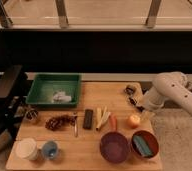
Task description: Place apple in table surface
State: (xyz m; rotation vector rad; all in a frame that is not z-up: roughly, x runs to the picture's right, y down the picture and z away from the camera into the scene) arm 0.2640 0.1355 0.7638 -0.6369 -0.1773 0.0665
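I need to grab the apple by its rounded body [135, 121] with my gripper next. Then I can place it on the open table surface.
The apple [134, 120], small, round and yellow-orange, rests on the wooden table surface [91, 156] near its right edge, just above the red bowl. My white arm reaches in from the right, and its gripper [138, 104] hangs just above and behind the apple, apart from it. The gripper is open and holds nothing.
A green tray [41, 92] sits at the back left. A carrot [113, 122], pale sticks [103, 116] and a dark bar [88, 119] lie mid-table. A purple bowl [114, 147] and a red bowl [144, 145] stand in front, a white cup [28, 149] and a blue cup [50, 149] at front left.
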